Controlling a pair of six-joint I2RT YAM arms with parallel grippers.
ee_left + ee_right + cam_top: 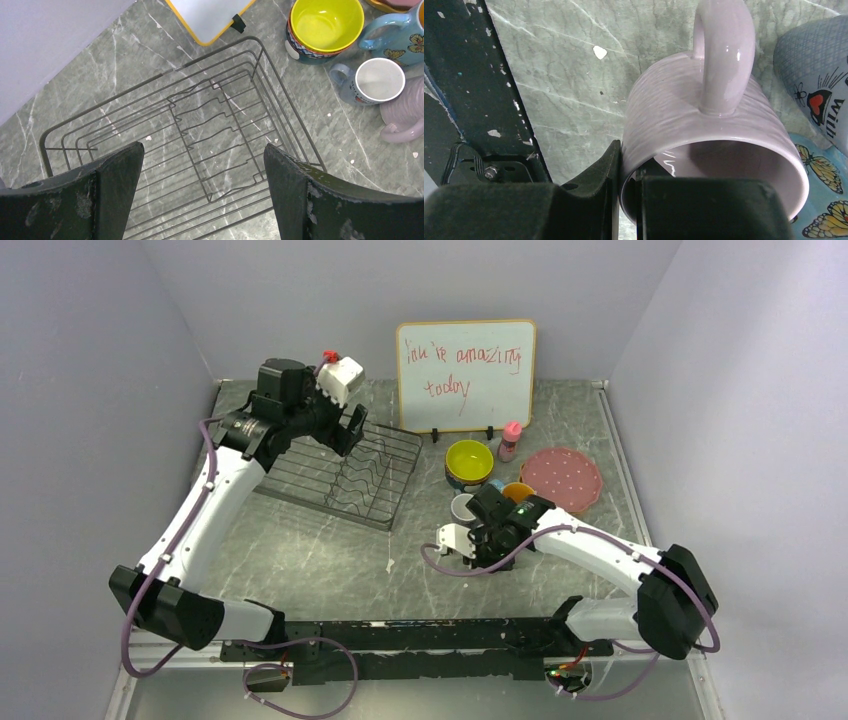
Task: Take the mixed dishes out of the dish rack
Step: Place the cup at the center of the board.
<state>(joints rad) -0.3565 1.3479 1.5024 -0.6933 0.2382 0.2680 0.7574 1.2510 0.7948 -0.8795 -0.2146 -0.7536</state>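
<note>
The lilac mug [704, 115] is low at the flat table beside the grey cup and would stand there, so my right gripper should open.
The black wire dish rack [340, 475] holds no dishes; it fills the left wrist view [200, 130]. My left gripper [350, 430] hovers over it, open and empty [204, 165]. My right gripper [490, 532] is shut on the rim of the lilac mug [704, 115], one finger inside and one outside [629, 185], low by the table. The mug also shows in the left wrist view [405, 117]. Right of the rack stand the yellow bowl [469, 458] inside the blue-patterned bowl [300, 50], the grey cup [463, 506], the blue mug [518, 490] and the pink plate [562, 478].
A white board with red writing [466, 375] stands at the back, with a small pink bottle [511, 440] beside it. The grey cup [814, 90] and blue butterfly mug [824, 200] sit close behind the held mug. Walls enclose the table's left, back and right.
</note>
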